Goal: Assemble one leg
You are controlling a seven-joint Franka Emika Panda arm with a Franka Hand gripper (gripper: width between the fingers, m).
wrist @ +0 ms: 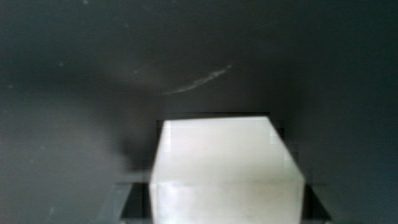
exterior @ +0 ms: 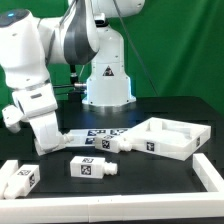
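The robot's gripper needs to open now: the white leg (wrist: 221, 160) in the gripper sits low against the black table, so the leg would rest on the tabletop.
My gripper (exterior: 48, 146) hangs low over the black table at the exterior view's left. In the wrist view the gripper (wrist: 222, 205) is shut on a white block-like leg (wrist: 221, 160), which fills the gap between the dark fingers (wrist: 135, 200). In the exterior view the held leg is partly hidden by the hand. Another tagged leg (exterior: 90, 168) lies on the table just in front of the gripper. A third leg (exterior: 20, 178) lies at the front left. The large white tray-like piece (exterior: 170, 138) lies to the right.
The marker board (exterior: 92, 134) lies flat behind the gripper, with another small white part (exterior: 124, 144) at its right end beside the tray. A white piece (exterior: 212, 172) shows at the front right edge. The robot base (exterior: 107, 85) stands at the back.
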